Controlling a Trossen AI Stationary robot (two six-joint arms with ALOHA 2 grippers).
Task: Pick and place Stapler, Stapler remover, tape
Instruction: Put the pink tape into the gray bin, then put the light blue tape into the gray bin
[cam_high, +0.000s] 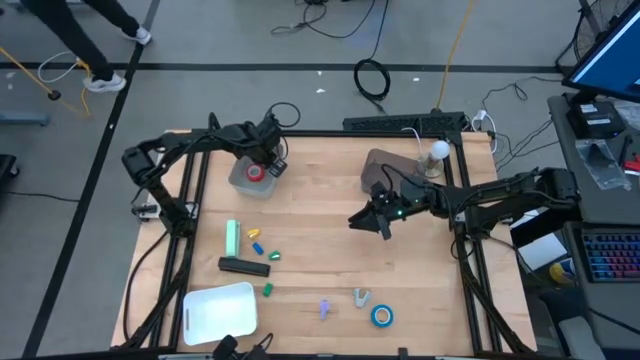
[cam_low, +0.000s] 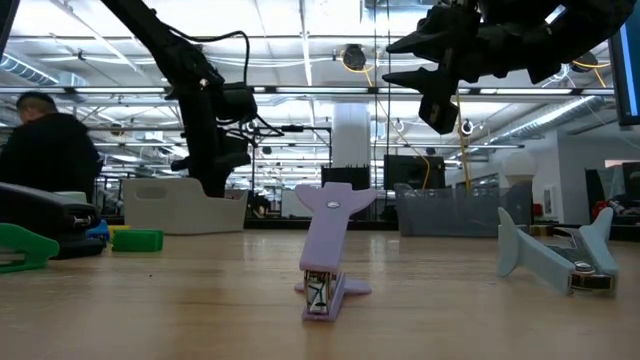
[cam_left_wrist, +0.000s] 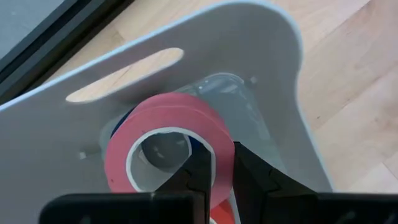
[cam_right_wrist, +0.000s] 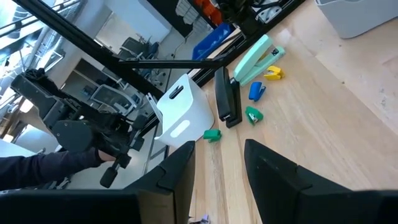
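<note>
I need to open my left gripper now: the pink tape roll is inside the grey bin's rim (cam_high: 240, 185) (cam_left_wrist: 273, 18), so the roll would stay there.
A pink tape roll (cam_left_wrist: 165, 134) with a pale centre sits in my left gripper (cam_left_wrist: 219, 154), which is shut on it over a grey bin (cam_high: 240, 183) near the table's far left. Under the roll, inside the bin (cam_left_wrist: 273, 81), parts of a blue roll and a red roll show. My right gripper (cam_high: 374, 222) hangs open above the table's middle, touching nothing. A blue tape roll (cam_high: 382, 316), a purple staple remover (cam_low: 325, 250) and a grey staple remover (cam_low: 560, 262) lie near the table's near edge. A green stapler (cam_high: 232, 238) and a black stapler (cam_high: 244, 265) lie left of centre. My left gripper holds the pink roll by its ring wall (cam_left_wrist: 221, 134), one finger (cam_left_wrist: 189, 177) inside the hole and the other (cam_left_wrist: 255, 174) outside. The fingers come from above, pointing down into the bin. The roll is tilted; whether its lower edge rests on the rolls beneath is hidden.
A white bin (cam_high: 220, 310) stands at the near left corner and a second grey bin (cam_high: 385, 168) at the far middle. Small yellow, blue and green bits (cam_high: 262, 248) lie beside the staplers. A lamp and cables sit at the far right edge. A person (cam_low: 45, 150) is beyond the table.
</note>
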